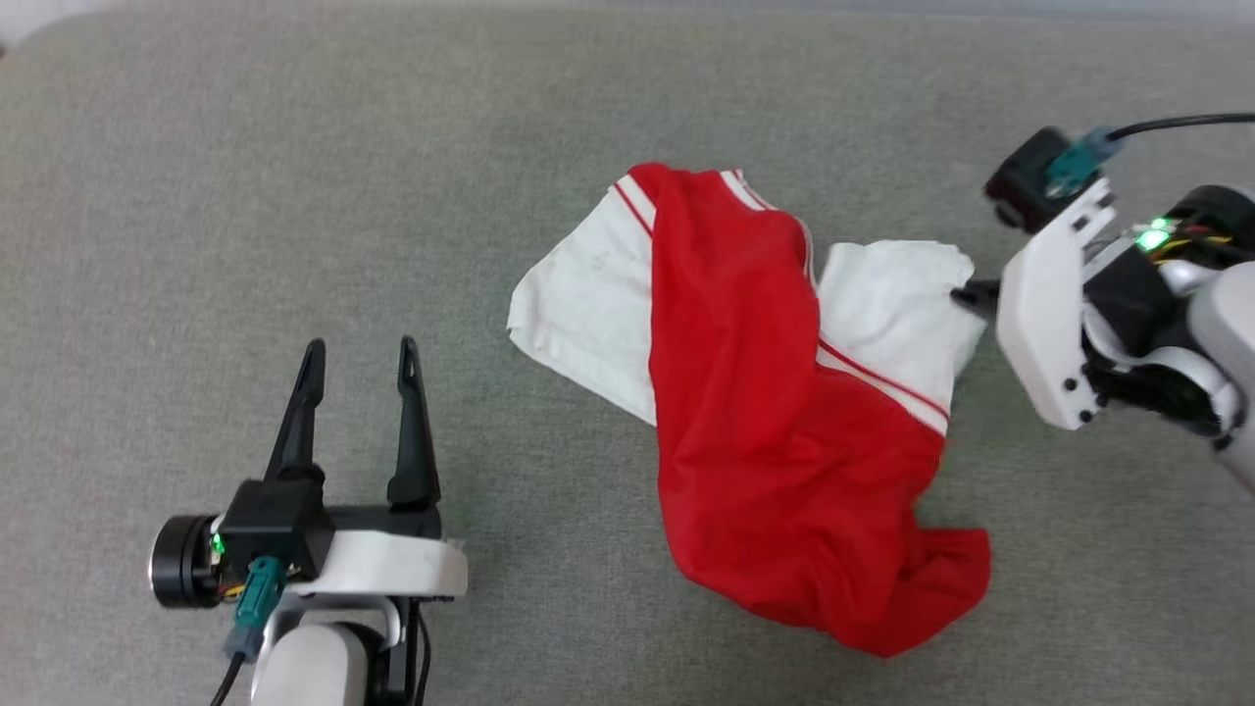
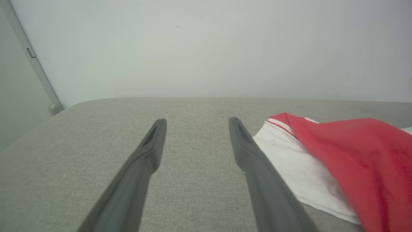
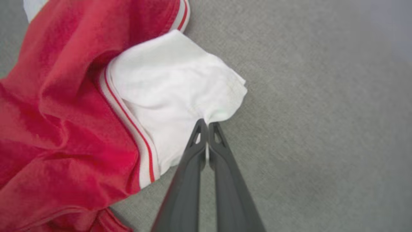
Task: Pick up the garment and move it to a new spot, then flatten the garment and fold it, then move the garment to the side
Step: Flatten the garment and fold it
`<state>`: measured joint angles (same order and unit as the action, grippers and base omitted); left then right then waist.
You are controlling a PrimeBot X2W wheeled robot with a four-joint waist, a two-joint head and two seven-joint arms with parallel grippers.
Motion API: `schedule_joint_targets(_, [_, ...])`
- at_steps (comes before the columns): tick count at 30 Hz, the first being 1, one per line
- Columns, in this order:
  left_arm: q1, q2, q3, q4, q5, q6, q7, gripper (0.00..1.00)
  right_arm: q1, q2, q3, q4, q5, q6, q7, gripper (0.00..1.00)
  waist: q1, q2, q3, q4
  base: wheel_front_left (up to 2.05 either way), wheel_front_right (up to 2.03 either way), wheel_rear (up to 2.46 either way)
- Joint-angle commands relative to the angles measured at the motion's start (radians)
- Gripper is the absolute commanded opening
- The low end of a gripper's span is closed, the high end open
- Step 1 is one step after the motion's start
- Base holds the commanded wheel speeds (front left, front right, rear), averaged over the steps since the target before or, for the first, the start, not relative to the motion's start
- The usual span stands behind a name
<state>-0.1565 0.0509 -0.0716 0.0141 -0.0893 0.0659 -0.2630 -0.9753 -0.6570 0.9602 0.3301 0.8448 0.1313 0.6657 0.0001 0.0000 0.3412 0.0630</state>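
I should next use my left gripper to grab the white sleeve by its open hem edge (image 1: 513, 318). The sleeve is spread flat, while the red body lies crumpled (image 1: 765, 435).
The garment (image 1: 775, 412), a red shirt with white sleeves and red-and-white trim, lies crumpled in the middle of the grey surface, its print hidden. My right gripper (image 1: 966, 294) reaches in from the right and is shut on the edge of the garment's white sleeve (image 3: 180, 83); in the right wrist view the right gripper (image 3: 206, 124) pinches a fold of white cloth between its tips. My left gripper (image 1: 361, 361) stands open at the lower left, well apart from the garment. In the left wrist view the left gripper (image 2: 196, 124) has bare surface between its fingers, with the garment (image 2: 354, 167) to its right.
A grey fabric surface (image 1: 294, 176) spreads all around the garment, its rounded far edge at the top. A pale wall (image 2: 206, 48) rises behind it, with a metal strip (image 2: 35, 61) at the left.
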Motion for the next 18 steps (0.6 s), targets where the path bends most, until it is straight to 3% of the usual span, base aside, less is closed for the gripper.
schedule_joint_targets(1, [0.023, -0.001, 0.008, 0.001, 0.007, 0.006, -0.003, 1.0, 0.0, -0.029, -0.007, -0.028, 0.02, -0.001, -0.031, 0.0, -0.0001, 0.0, -0.039, -0.03, 0.0, 0.0, 0.0])
schedule_joint_targets(6, [0.058, -0.001, 0.019, 0.005, 0.012, 0.004, -0.003, 1.0, 0.074, -0.166, -0.024, -0.124, 0.051, -0.001, -0.097, 0.0, -0.0001, 0.0, -0.082, -0.055, 0.0, 0.0, 0.0])
schedule_joint_targets(11, [0.089, -0.001, 0.033, 0.003, 0.017, 0.004, -0.003, 1.0, 0.257, -0.286, -0.067, -0.167, 0.093, -0.001, -0.157, 0.0, -0.0001, 0.0, -0.11, -0.075, 0.0, 0.0, 0.0])
schedule_joint_targets(15, [0.107, -0.001, 0.045, 0.006, 0.025, -0.002, -0.003, 1.0, 0.448, -0.308, -0.099, -0.134, 0.123, -0.001, -0.195, 0.0, -0.0001, 0.0, -0.121, -0.088, 0.0, 0.0, 0.0])
schedule_joint_targets(18, [0.114, -0.001, 0.052, 0.013, 0.027, -0.007, -0.003, 1.0, 0.567, -0.275, -0.12, -0.091, 0.13, -0.001, -0.223, 0.0, -0.0001, 0.0, -0.128, -0.092, 0.0, 0.0, 0.0])
